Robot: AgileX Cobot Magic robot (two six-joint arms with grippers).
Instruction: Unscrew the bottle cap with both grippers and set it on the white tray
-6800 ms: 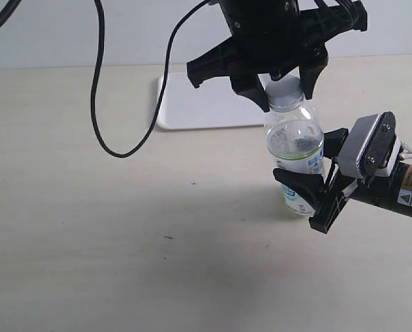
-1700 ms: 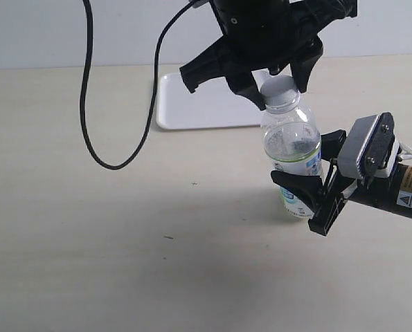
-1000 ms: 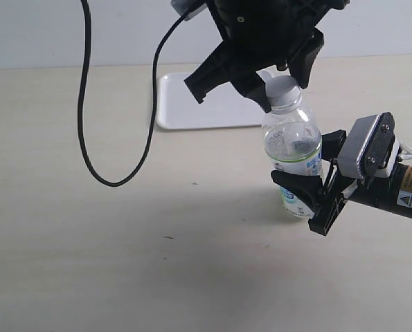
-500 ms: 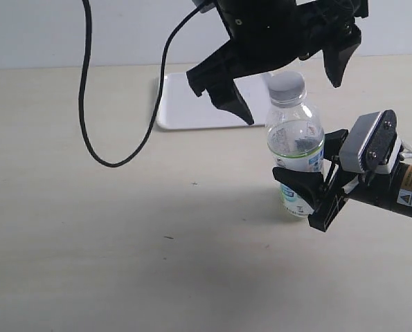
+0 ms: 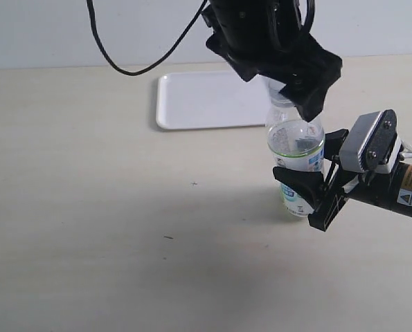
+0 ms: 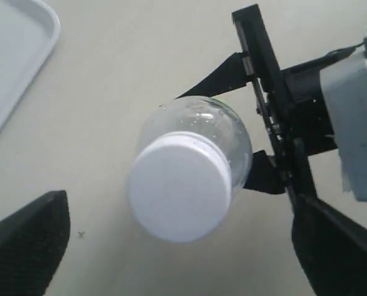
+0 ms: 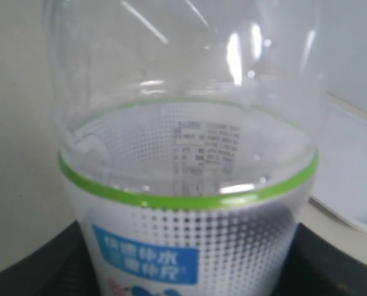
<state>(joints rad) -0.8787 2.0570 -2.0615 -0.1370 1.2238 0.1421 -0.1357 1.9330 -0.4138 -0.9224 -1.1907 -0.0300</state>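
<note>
The white cap on the bottle should next be gripped by its rim [image 6: 180,185], so that my left gripper can unscrew it.
The bottle [image 5: 296,149] stands upright on the table, clear with a green-banded label [image 7: 189,246]. My right gripper [image 5: 308,181] is shut on its lower body, a black finger on each side [image 7: 189,271]. The white bottle cap [image 6: 180,188] sits on the neck. My left gripper [image 6: 180,213] hangs over it, open, its fingers [image 6: 29,240] standing wide apart and clear of the cap. In the exterior view the left gripper [image 5: 289,86] covers most of the cap. The white tray [image 5: 206,100] lies behind the bottle, with nothing on it.
A black cable [image 5: 143,59] loops from the left arm over the table's far edge. The tray's corner [image 6: 10,55] shows beside the bottle in the left wrist view. The table is pale wood-grain [image 5: 122,228].
My left gripper has opened off the cap and turned about the bottle's axis. Its cable swung up off the table. The right gripper and bottle stayed put.
</note>
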